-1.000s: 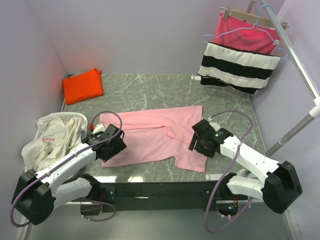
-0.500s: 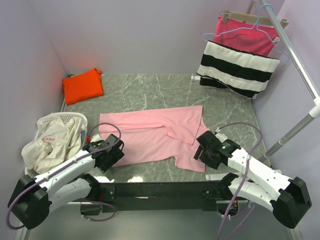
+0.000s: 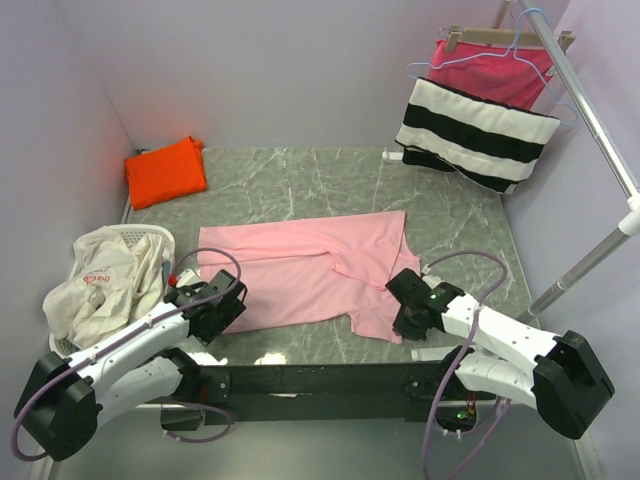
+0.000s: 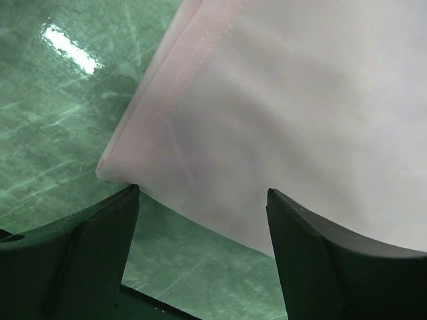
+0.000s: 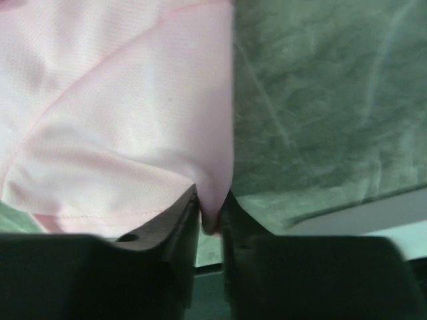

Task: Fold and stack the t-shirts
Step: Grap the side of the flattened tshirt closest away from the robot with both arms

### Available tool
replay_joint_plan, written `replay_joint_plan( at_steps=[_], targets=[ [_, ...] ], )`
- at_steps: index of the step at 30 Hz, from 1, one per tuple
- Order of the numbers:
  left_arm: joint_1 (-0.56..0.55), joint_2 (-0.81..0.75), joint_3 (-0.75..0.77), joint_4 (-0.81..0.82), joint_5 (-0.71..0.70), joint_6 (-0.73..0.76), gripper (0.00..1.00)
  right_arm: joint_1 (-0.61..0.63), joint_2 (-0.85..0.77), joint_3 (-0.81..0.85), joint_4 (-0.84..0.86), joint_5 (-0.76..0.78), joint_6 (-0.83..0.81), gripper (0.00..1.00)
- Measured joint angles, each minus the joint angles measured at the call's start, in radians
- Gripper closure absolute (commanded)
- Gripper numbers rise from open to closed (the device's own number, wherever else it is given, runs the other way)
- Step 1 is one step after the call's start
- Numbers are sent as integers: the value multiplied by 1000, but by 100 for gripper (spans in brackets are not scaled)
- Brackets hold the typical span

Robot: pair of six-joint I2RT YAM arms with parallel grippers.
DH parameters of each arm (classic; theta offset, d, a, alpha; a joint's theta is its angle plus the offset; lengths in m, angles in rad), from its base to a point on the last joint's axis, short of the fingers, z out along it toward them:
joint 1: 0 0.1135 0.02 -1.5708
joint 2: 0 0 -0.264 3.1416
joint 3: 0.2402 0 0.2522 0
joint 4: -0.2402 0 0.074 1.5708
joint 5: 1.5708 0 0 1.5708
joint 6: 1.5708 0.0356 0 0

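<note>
The t-shirt needs to be folded evenly. My left gripper should next grab the light pink t-shirt's near hem at its corner (image 3: 228, 327) (image 4: 169, 201), opposite the right gripper.
The light pink t-shirt (image 3: 300, 270) lies spread across the middle of the green marble table, partly folded. My right gripper (image 3: 406, 325) is shut on its near right corner, and a pinch of pink cloth (image 5: 212, 207) sits squeezed between the two fingers. At the shirt's near left corner (image 4: 127, 167) my left gripper (image 4: 200, 200) stands open, its fingers straddling the hem without closing on it; from above the left gripper (image 3: 210, 312) sits right at that corner. The bright orange t-shirt (image 3: 165, 171) lies folded at the far left of the table.
A white basket (image 3: 140, 238) of pale crumpled clothes (image 3: 100, 285) stands at the near left. A black-and-white striped cloth (image 3: 478, 132) and a magenta cloth (image 3: 495, 68) hang on a rail (image 3: 590, 105) at the far right. A dark bar (image 3: 300, 378) runs along the table's near edge.
My right gripper came down to the shirt's near right corner and closed on it. The left gripper drew back to the near left corner and stayed open.
</note>
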Motion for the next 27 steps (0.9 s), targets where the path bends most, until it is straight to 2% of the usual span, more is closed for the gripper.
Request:
replay_joint_plan(
  at_steps=[2, 7, 12, 18, 24, 27],
  targets=[
    [0, 14, 0, -1, -4, -1, 18, 0, 14, 2, 24, -3, -10, 100],
    [-2, 41, 2, -22, -6, -15, 20, 2, 21, 1, 73, -16, -24, 100],
    [-18, 36, 31, -78, -7, -47, 27, 3, 33, 4, 90, -16, -51, 100],
    [-34, 24, 34, -103, 2, -96, 41, 3, 59, 19, 99, -16, -87, 100],
    [-44, 28, 14, -99, 15, -121, 38, 3, 63, 22, 105, -17, -118, 100],
    [-45, 50, 14, -96, 15, -130, 40, 3, 73, 29, 107, -18, -137, 100]
  ],
)
